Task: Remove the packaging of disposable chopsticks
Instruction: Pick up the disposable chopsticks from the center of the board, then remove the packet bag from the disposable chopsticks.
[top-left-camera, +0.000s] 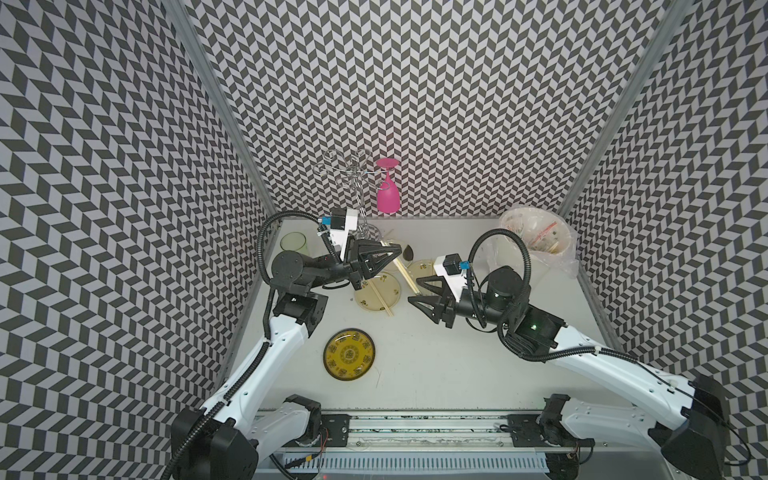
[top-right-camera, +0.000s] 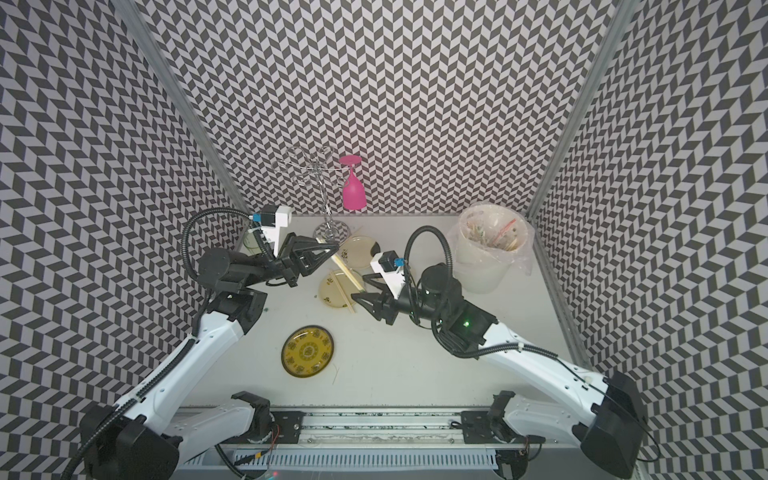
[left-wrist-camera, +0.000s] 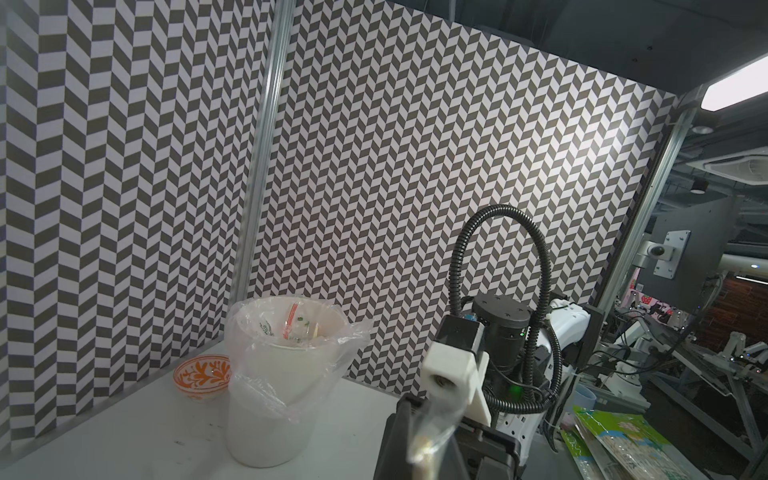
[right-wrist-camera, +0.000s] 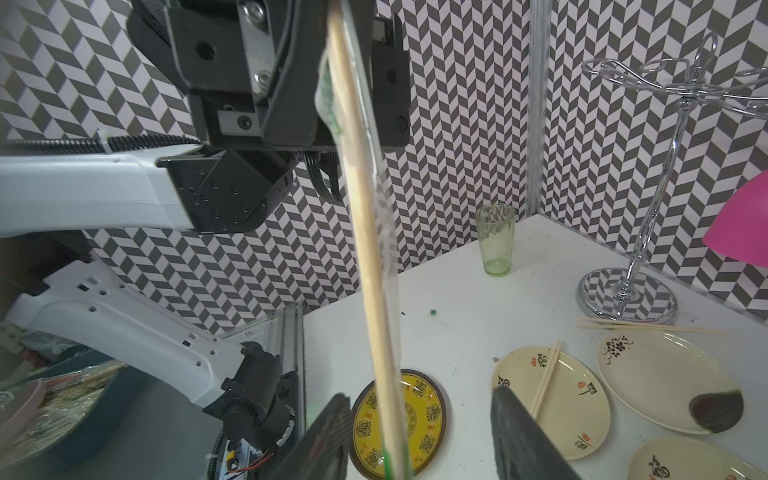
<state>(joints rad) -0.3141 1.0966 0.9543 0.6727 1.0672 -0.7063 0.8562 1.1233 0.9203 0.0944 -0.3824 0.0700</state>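
Observation:
My right gripper grabs the wrapped chopsticks by the green-banded end next, leaving the packaging's open end free for my left gripper to remove the packaging.
My left gripper (top-left-camera: 397, 252) (top-right-camera: 336, 248) is shut on one end of a pair of disposable chopsticks (top-left-camera: 405, 274) (right-wrist-camera: 365, 232) that sits inside its clear packaging (right-wrist-camera: 384, 232). The sleeve's open end (left-wrist-camera: 436, 419) sticks out past the left jaws. The wrapped pair slants toward my right gripper (top-left-camera: 413, 289) (right-wrist-camera: 419, 440), which is open. Its fingers (right-wrist-camera: 523, 432) stand on either side of the sleeve's green-banded end (right-wrist-camera: 388, 461) without touching it. A bare pair (top-left-camera: 380, 297) (right-wrist-camera: 546, 382) lies on a cream plate (top-left-camera: 365, 303). Another bare pair (right-wrist-camera: 648, 328) lies by the rack base.
A yellow plate (top-left-camera: 349, 354) lies nearer the front. More cream plates (right-wrist-camera: 665, 374) lie under the arms. A bag-lined white bin (top-left-camera: 536, 237) stands back right with an orange bowl (left-wrist-camera: 203, 374) behind it. At the back stand a chrome rack (top-left-camera: 353, 174), a hanging pink glass (top-left-camera: 388, 191) and a green tumbler (top-left-camera: 294, 243).

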